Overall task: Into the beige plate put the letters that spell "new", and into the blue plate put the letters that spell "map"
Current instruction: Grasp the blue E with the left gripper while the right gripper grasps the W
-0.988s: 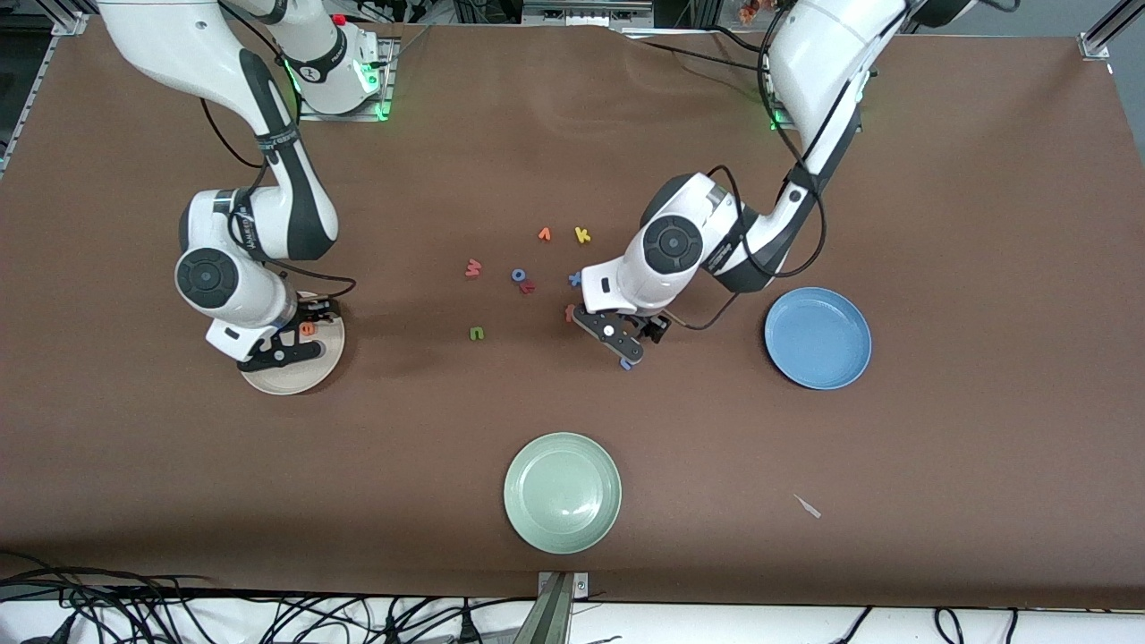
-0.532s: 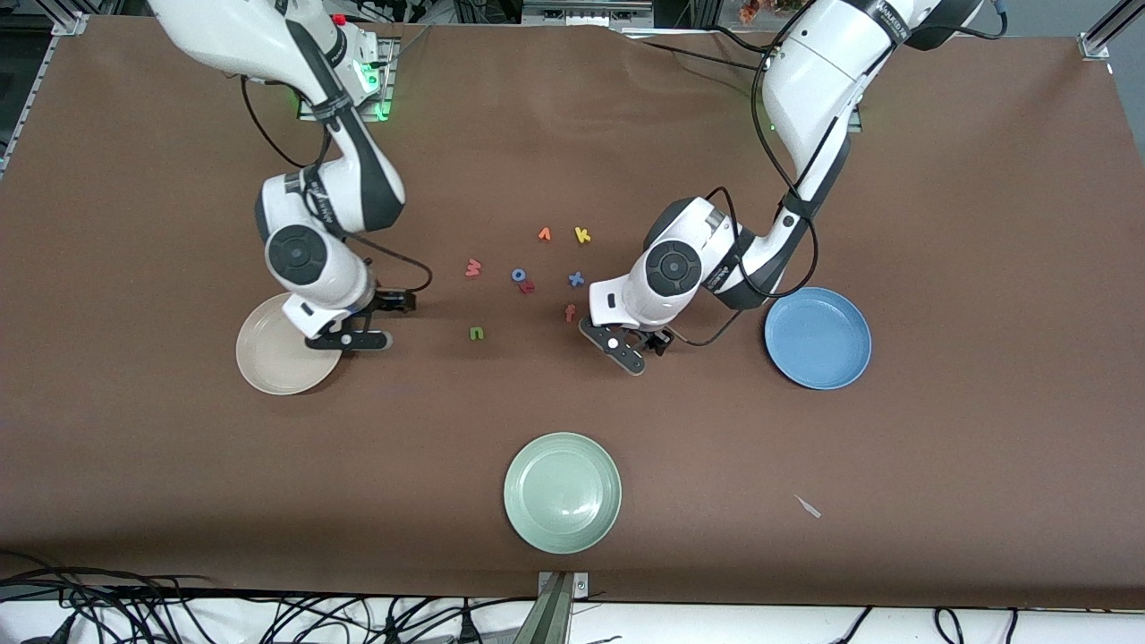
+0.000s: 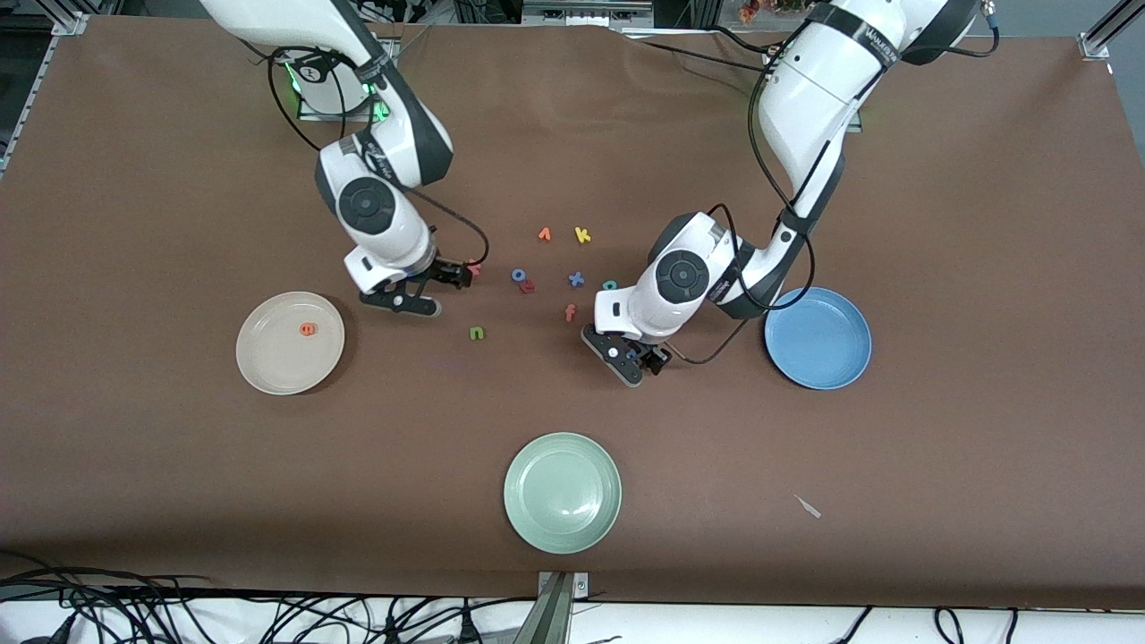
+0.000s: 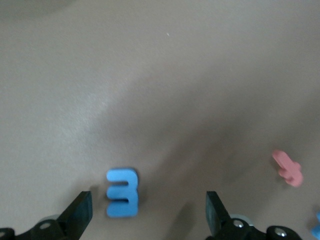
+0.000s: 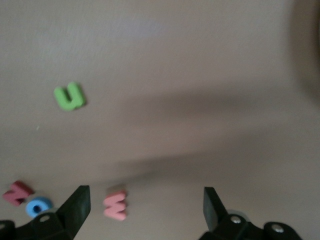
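Observation:
The blue "m" is level with my fingertips in the left wrist view. My left gripper needs to close on the blue "m" now.
The beige plate (image 3: 268,362) holds the orange "e" (image 3: 308,329). My right gripper (image 3: 429,288) hangs open over the pink "w" (image 5: 115,204), which lies between the fingers, close to one of them. The green "n" (image 3: 477,333) lies on the table nearer the front camera. My left gripper (image 3: 633,356) is open and low over the blue "m" (image 4: 121,192), which sits close to one finger (image 4: 80,212). The teal "p" (image 3: 609,285) lies by the left arm's wrist. The blue plate (image 3: 818,338) has nothing in it.
A blue "o" (image 3: 519,275) touches a small red letter (image 3: 528,286). A blue "x" (image 3: 576,279), an orange "f" (image 3: 570,312), a yellow "k" (image 3: 582,235) and another orange letter (image 3: 544,234) lie mid-table. A pale green plate (image 3: 562,492) sits near the front edge.
My right gripper left the beige plate, where the "e" now lies, and moved over the "w". My left gripper shifted a little toward the front camera, over the "m".

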Robot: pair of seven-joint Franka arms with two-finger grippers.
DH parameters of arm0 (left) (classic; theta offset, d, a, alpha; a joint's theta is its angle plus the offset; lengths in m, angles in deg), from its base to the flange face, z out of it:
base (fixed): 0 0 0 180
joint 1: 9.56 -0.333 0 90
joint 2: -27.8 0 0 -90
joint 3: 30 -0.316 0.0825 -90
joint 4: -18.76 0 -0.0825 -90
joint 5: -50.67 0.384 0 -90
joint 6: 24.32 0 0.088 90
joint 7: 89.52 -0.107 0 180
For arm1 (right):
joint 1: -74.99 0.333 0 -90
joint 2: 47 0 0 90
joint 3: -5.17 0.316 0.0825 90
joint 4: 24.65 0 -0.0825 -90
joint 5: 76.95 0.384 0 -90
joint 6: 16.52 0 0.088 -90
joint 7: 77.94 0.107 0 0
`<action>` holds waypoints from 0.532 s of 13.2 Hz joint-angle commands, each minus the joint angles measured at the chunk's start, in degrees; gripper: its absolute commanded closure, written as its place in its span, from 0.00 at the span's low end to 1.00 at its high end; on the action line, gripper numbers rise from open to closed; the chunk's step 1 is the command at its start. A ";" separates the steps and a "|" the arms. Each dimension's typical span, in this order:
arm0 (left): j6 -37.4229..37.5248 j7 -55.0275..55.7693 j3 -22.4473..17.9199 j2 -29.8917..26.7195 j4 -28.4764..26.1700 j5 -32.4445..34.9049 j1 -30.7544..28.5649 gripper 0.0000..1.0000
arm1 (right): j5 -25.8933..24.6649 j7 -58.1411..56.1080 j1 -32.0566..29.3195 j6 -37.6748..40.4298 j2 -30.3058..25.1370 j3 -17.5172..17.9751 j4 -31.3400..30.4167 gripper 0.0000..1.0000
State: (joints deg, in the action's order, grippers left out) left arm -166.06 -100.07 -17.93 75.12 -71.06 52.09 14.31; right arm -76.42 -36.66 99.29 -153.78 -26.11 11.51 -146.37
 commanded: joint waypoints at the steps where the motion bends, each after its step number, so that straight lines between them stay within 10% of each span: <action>1: -0.99 -0.87 0.23 1.20 1.66 1.13 -0.22 0.09 | 0.52 3.10 -0.49 -5.89 -2.17 2.00 -5.88 0.00; 3: -1.08 -0.97 0.14 1.11 1.66 1.13 -0.22 0.63 | 0.52 4.77 -0.49 -7.05 -1.90 2.79 -7.03 0.00; 7: -0.73 -0.96 -0.21 0.41 1.58 1.22 -0.40 0.96 | 0.52 6.09 0.39 -10.82 1.08 3.33 -6.95 0.00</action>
State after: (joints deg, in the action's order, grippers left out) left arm -167.12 -100.19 -18.15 75.70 -69.88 52.09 14.27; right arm -76.42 -31.64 99.30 -161.74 -26.01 14.27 -152.38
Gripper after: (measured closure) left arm 0.648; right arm 0.000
